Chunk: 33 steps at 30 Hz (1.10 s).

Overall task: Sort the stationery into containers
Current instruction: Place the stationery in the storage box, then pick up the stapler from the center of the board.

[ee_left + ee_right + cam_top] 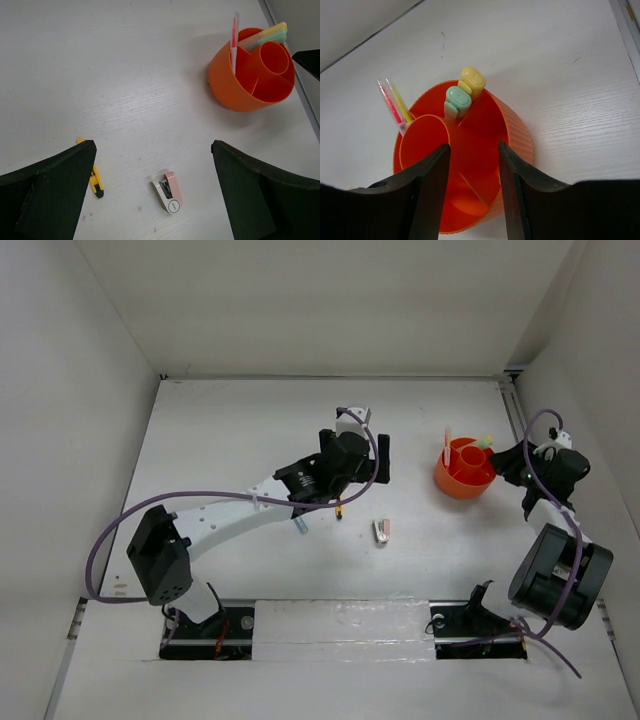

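My left gripper will grab the grey-pink piece (168, 192) across its grey and pink sides, leaving the piece's end opposite the round end free for handover to my right gripper.
The round orange tub (465, 468) with inner dividers stands at the right. A pale green marker (457, 99) and a pale yellow marker (472, 79) lean in one compartment. A thin red pen (390, 105) and a thin yellow pen (400, 100) stand in another. My right gripper (474, 147) hovers over the tub (520, 135), open, with nothing between its fingers. My left gripper (153, 145) is open wide above the table. Below it lie a grey-pink piece (168, 192) and a yellow-black piece (96, 181), both untouched.
A small blue item (299, 524) lies partly under the left arm. The side wall and a rail (515, 410) run close behind the tub on the right. The grey-pink piece (382, 530) lies between the two arms.
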### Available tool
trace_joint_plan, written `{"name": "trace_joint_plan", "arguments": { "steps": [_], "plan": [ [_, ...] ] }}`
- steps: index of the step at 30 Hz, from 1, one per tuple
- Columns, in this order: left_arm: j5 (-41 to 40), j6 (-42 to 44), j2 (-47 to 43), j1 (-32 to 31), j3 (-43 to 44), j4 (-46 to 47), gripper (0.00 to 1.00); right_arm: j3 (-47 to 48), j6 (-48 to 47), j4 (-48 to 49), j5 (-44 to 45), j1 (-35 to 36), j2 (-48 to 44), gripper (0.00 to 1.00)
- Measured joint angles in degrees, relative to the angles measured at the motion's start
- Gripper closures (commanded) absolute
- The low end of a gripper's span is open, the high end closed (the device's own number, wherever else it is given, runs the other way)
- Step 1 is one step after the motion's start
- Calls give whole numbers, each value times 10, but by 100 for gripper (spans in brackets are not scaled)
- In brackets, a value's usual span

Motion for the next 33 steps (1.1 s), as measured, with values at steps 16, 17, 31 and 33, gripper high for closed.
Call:
{"name": "trace_joint_plan", "arguments": {
  "steps": [16, 17, 31, 33],
  "plan": [
    [-1, -31, 99, -37, 79, -71, 0, 63, -22, -135, 95, 58, -211, 0],
    [4, -42, 114, -39, 87, -80, 0, 80, -31, -153, 109, 76, -215, 0],
    [-10, -272, 265, -93, 145, -232, 5, 140, -81, -275, 239, 250, -210, 0],
    [-9, -296, 272, -97, 145, -244, 6, 140, -83, -278, 243, 267, -209, 0]
  ]
}}
